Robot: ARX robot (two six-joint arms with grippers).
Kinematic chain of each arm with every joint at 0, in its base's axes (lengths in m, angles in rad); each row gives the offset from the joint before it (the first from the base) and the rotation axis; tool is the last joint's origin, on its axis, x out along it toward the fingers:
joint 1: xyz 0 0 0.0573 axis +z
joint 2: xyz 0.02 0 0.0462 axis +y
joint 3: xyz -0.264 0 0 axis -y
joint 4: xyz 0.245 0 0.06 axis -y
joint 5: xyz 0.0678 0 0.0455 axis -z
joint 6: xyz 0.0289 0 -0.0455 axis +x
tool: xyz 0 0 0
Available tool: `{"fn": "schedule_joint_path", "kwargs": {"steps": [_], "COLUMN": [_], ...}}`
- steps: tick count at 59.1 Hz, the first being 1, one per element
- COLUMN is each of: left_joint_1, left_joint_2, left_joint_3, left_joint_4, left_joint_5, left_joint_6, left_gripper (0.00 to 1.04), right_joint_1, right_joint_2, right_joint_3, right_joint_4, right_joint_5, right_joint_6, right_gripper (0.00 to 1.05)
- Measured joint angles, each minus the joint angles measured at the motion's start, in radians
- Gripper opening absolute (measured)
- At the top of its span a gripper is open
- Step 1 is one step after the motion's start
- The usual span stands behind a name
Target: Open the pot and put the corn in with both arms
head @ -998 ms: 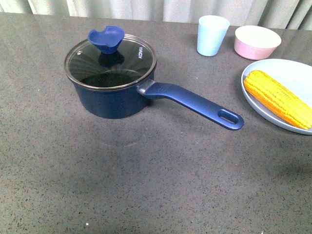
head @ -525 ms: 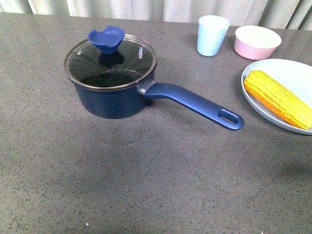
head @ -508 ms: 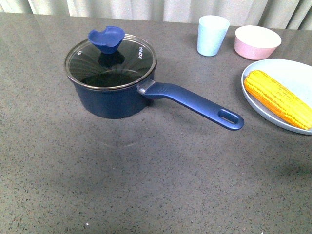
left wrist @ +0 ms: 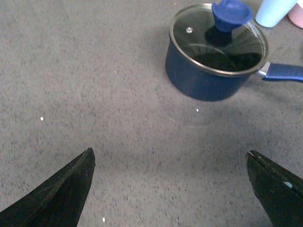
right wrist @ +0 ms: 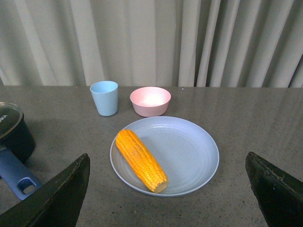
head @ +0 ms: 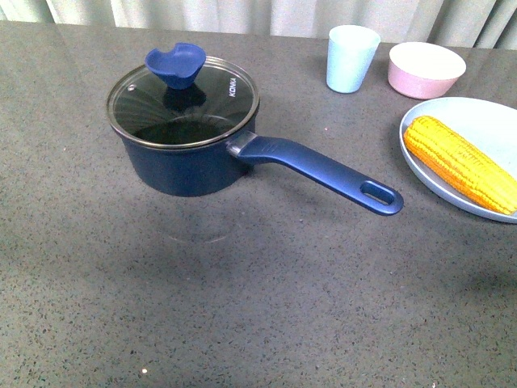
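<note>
My left gripper should take hold of the glass lid by its blue knob next, so that it can open the pot.
The dark blue pot stands on the grey table with its glass lid on and blue knob up; its long handle points right. The yellow corn lies on a pale blue plate at the right. Neither arm shows in the front view. In the left wrist view my left gripper is open and empty over bare table, short of the pot. In the right wrist view my right gripper is open and empty, with the corn on the plate between its fingertips' line of sight.
A pale blue cup and a pink bowl stand at the back right, behind the plate; both also show in the right wrist view, the cup and the bowl. A curtain hangs behind the table.
</note>
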Motion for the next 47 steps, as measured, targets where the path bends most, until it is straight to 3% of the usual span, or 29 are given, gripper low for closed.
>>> {"fn": "schedule_joint_path", "kwargs": {"steps": [5,6,10,24,47], "left_joint_1": [-0.014,-0.040,-0.066,-0.139,-0.205], "left_joint_2": [0.159,0.337,0.460,0.746,0.990], "left_joint_3": [0.041,0.098,0.150,0.320,0.497], "left_joint_4": [0.137,0.268,0.335,0.425,0.460], "left_joint_5": [-0.004,-0.017,-0.037,-0.055,-0.069], "left_joint_6": [0.004,0.007,0.010,0.008,0.018], "left_gripper": [0.96,0.96,0.96,0.96,0.96], "right_joint_1": [0.000,0.000,0.000,0.000,0.000], "right_joint_2": [0.000,0.000,0.000,0.000,0.000], "right_joint_3": [0.000,0.000,0.000,0.000,0.000], "right_joint_4": [0.000,0.000,0.000,0.000,0.000], "right_joint_5": [0.000,0.000,0.000,0.000,0.000], "right_joint_6": [0.000,0.000,0.000,0.000,0.000], "right_gripper": [0.96,0.96,0.96,0.96,0.96]}}
